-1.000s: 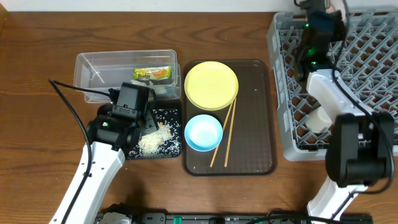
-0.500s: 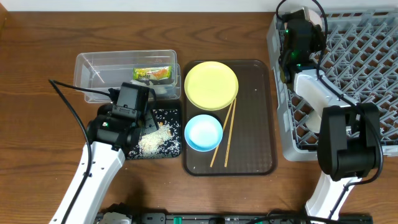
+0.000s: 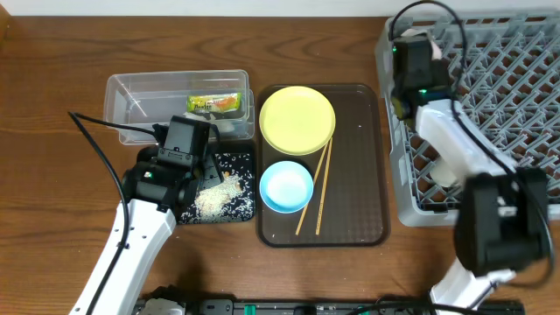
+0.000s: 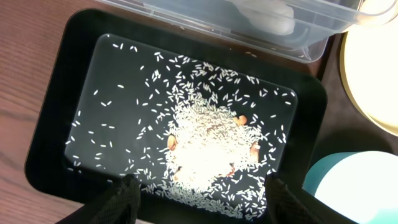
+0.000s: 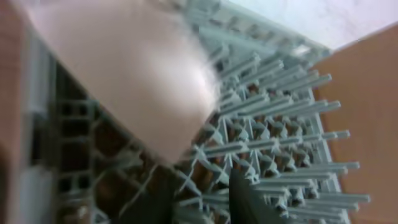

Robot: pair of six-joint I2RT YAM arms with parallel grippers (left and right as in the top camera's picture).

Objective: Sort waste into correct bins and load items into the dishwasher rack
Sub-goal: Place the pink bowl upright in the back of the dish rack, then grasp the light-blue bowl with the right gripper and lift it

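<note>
Next, my right gripper pinches the light blue bowl by its rim facing the grey rack (image 3: 525, 105), which leaves the bowl's body free to load among the rack's wires.
My left gripper (image 4: 208, 202) is open and empty, low over the black tray (image 4: 56, 112) that holds the rice scraps (image 4: 205, 146). The clear tub (image 3: 131, 92) behind it holds the green wrapper (image 3: 214, 104) and a white crumpled piece (image 4: 261, 15). The yellow plate (image 3: 297, 120), light blue bowl (image 3: 286, 186) and two chopsticks (image 3: 318, 188) lie on the brown tray (image 3: 359, 175). My right gripper (image 5: 202, 202) looks open, above the grey rack (image 3: 525, 105) by its left wall. A blurred pale pink bowl (image 5: 124, 74) covers the upper left of its view. A whitish item (image 3: 446, 171) sits in the rack, partly under the arm.
The left arm's black cable (image 3: 96, 127) loops over the table left of the tub. The right arm (image 3: 455, 140) crosses the rack's left part. The rack's upright pegs (image 5: 292, 155) stand close under the right gripper. Bare wood lies at the far left.
My right gripper has swung left, from over the rack's back interior to its left wall. The left arm and everything on the brown tray have stayed still.
</note>
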